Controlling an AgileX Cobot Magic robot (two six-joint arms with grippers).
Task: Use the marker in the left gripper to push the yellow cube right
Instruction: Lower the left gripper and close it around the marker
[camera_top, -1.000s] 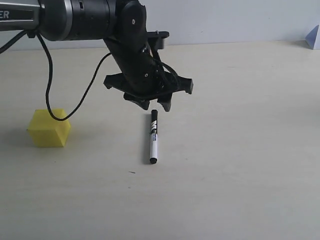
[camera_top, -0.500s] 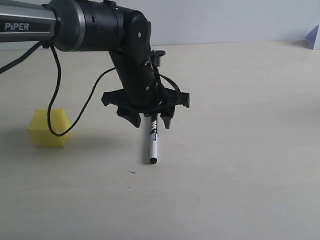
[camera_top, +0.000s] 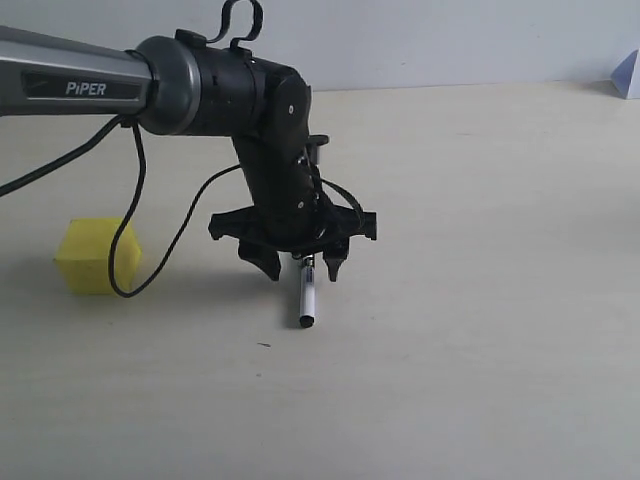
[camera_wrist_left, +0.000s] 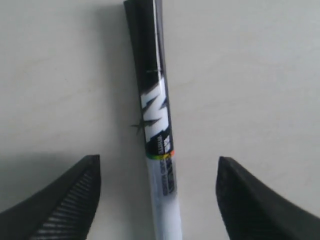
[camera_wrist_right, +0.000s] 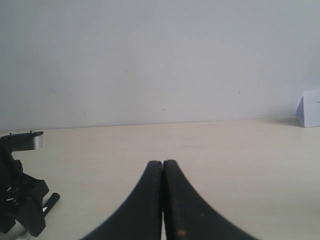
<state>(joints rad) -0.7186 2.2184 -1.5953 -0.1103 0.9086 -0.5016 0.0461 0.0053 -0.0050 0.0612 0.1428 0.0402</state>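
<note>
My left gripper grabs the marker's white body next, leaving the black cap free to push the yellow cube (camera_top: 95, 256).
The marker (camera_top: 306, 298) lies flat on the table, its small black end toward the front; the left wrist view shows its black cap and white barrel (camera_wrist_left: 158, 150) running between the fingers. My left gripper (camera_top: 303, 268) hangs just over the marker's capped half, open, one finger on each side and neither touching it. The yellow cube (camera_top: 95, 256) rests on the table far to the left, apart from gripper and marker. My right gripper (camera_wrist_right: 162, 165) is shut with nothing in it and does not appear in the exterior view.
A black cable (camera_top: 130, 250) loops from the left arm down in front of the cube. A small pale blue-white object (camera_top: 628, 75) stands at the table's far right edge. The left arm's black wrist (camera_wrist_right: 20, 200) shows in the right wrist view.
The left gripper has come down and forward over the marker, now straddling its capped half and hiding it. Marker and cube have stayed put.
</note>
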